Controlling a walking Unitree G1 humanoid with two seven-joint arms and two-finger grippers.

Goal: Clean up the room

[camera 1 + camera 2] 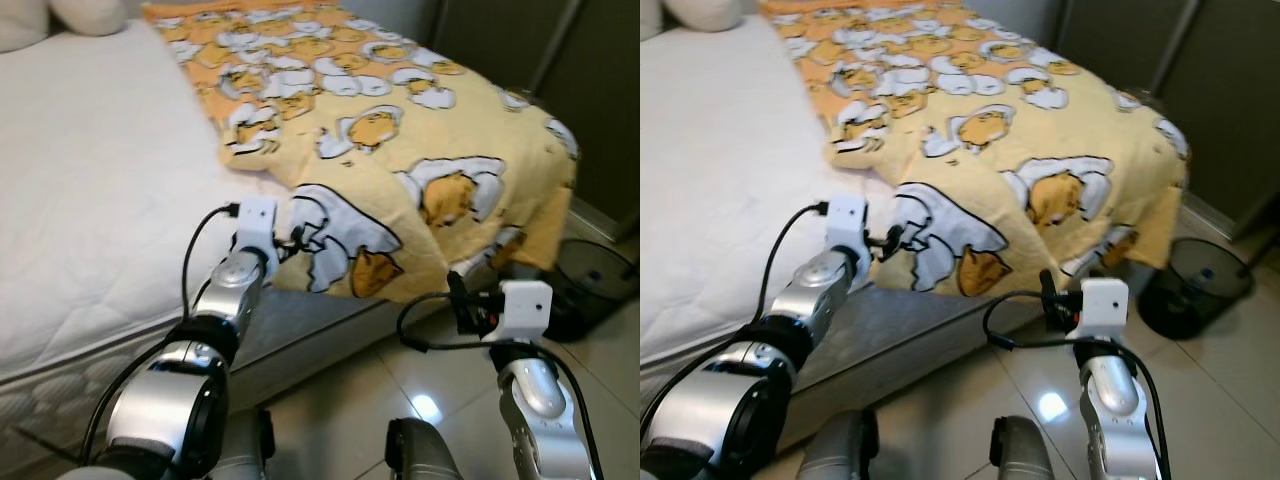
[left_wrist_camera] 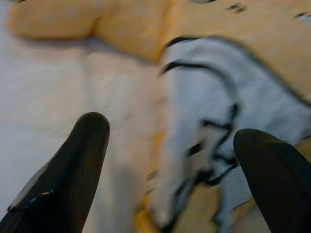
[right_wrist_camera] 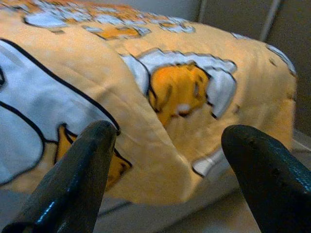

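Note:
The blanket's hem hangs loose over the edge of the mattress while the rest of it lies rumpled on one side of the bed. My left gripper needs to take hold of the blanket by its side edge on top of the mattress next.
A yellow blanket printed with white-and-orange egg characters lies across the right half of the bed and hangs over its corner. My left gripper is at the blanket's near edge, where it meets the white mattress. In the left wrist view its fingers stand wide apart with the blanket's edge between and beyond them. My right gripper is lower, just in front of the hanging fold. It is open in the right wrist view, and its fingers point at the blanket with nothing held.
A black wire bin stands on the tiled floor by the bed's corner. Two pillows lie at the head of the bed. Dark wardrobe doors rise behind the bed on the right.

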